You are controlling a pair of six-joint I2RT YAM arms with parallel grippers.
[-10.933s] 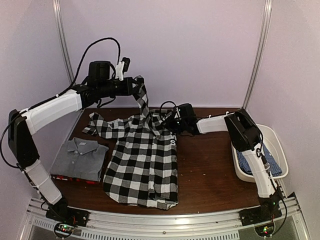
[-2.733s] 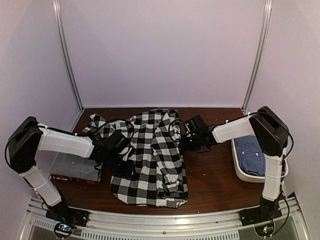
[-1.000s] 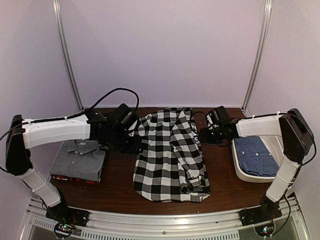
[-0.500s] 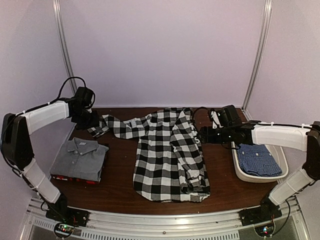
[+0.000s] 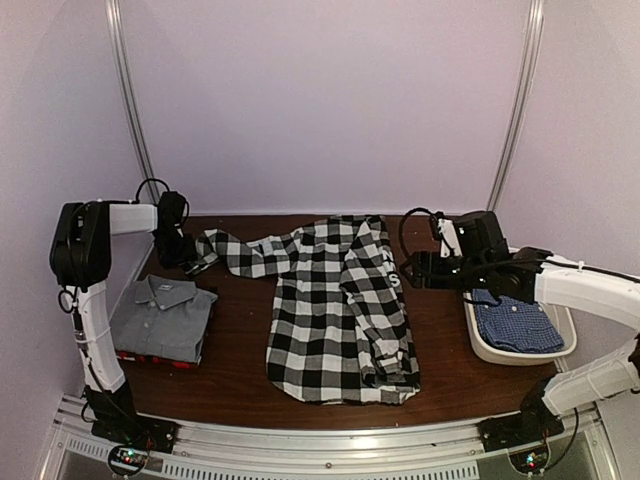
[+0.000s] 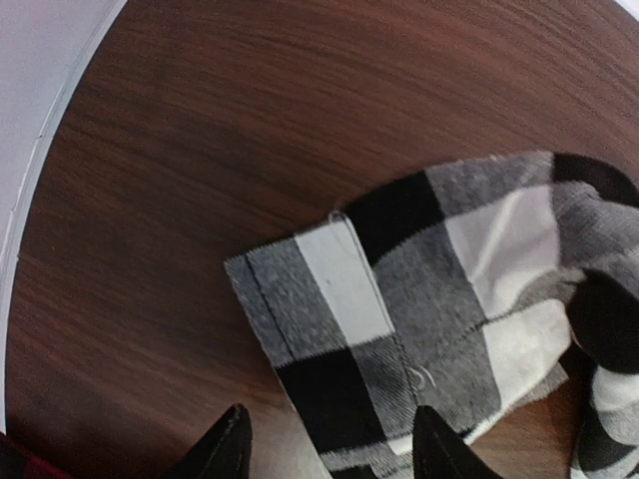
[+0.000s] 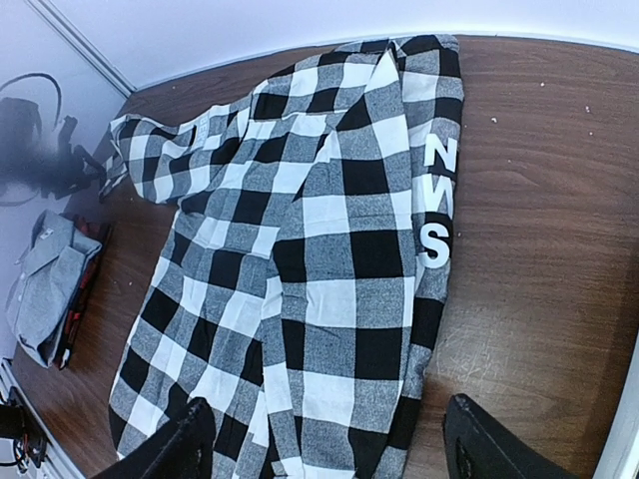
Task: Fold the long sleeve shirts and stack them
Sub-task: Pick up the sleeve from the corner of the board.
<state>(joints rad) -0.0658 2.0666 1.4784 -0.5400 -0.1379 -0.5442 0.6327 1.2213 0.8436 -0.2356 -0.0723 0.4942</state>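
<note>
My left gripper grabs the checked shirt's outstretched sleeve by its cuff (image 5: pixel 197 265) (image 6: pixel 337 371) next, to fold the whole sleeve across the shirt's body.
The black-and-white checked shirt (image 5: pixel 340 300) lies flat mid-table, its right side folded in, and fills the right wrist view (image 7: pixel 329 249). One sleeve stretches left to a cuff (image 6: pixel 369 329) lying on the wood. My left gripper (image 5: pixel 183 255) hovers open over that cuff (image 6: pixel 329 454), holding nothing. My right gripper (image 5: pixel 405 272) stands open and empty just off the shirt's right edge (image 7: pixel 334 449). The folded grey shirt (image 5: pixel 160 318) rests on the red-black one (image 5: pixel 150 357) at the front left. The blue shirt (image 5: pixel 515 325) lies in the tub.
A white oval tub (image 5: pixel 520 355) stands at the right edge of the brown table (image 5: pixel 450 380). The grey pile (image 7: pixel 45 284) also shows at the left of the right wrist view. Pale walls with metal posts close in the back and sides.
My left gripper has moved out to the left, to the cuff of the sleeve already lying there. My right gripper has opened wider and backed away to the right of the shirt.
</note>
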